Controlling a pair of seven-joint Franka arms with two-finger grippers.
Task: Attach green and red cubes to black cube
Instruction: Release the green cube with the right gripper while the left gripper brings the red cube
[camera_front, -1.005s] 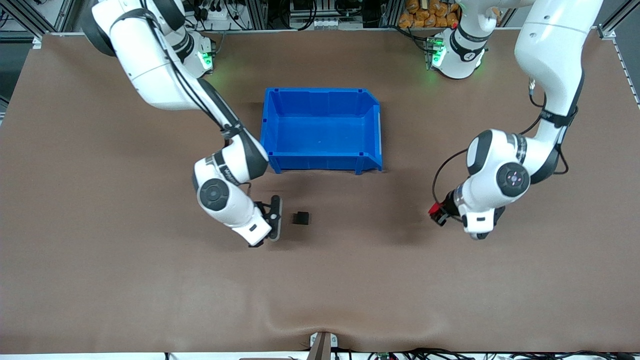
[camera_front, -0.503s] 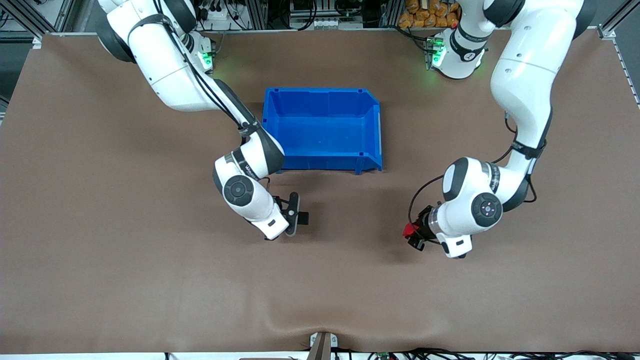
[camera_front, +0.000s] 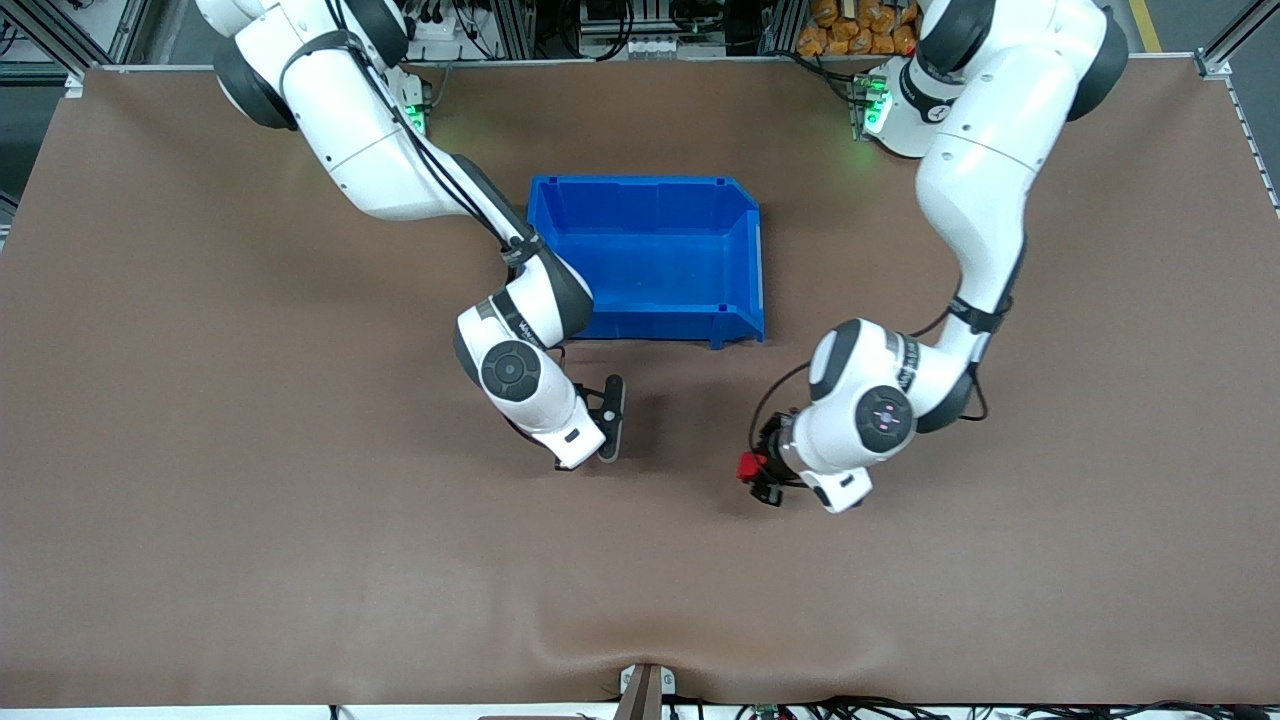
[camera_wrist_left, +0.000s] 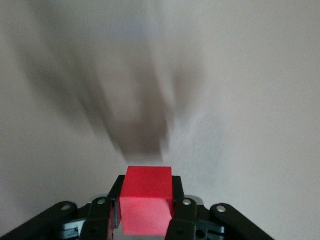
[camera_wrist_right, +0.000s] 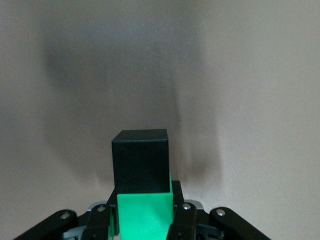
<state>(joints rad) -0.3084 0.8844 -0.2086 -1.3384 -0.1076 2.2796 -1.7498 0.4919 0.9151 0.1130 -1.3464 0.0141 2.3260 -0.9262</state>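
Note:
The red cube is still short of the black cube. The red cube moves toward the black cube in my left gripper next, before its release.
In the right wrist view my right gripper (camera_wrist_right: 144, 212) is shut on the green cube (camera_wrist_right: 144, 216). The black cube (camera_wrist_right: 140, 160) stands on the mat right against that cube's front face. From the front camera the right gripper (camera_front: 608, 425) is low over the mat, nearer the camera than the blue bin, and its wrist hides both of those cubes. My left gripper (camera_front: 758, 480) is shut on the red cube (camera_front: 747, 466), low over the mat toward the left arm's end. The left wrist view shows the red cube (camera_wrist_left: 146, 205) between the fingers (camera_wrist_left: 182, 210), with only blurred mat ahead.
An open blue bin (camera_front: 750, 240) stands on the brown mat (camera_front: 300, 560), closer to the robots' bases than both grippers. A ridge in the mat (camera_front: 640, 640) runs along the edge nearest the front camera.
Both arms have swung in toward the middle of the table. The right gripper with the green cube has come up against the black cube. The left gripper with the red cube has closed much of the gap.

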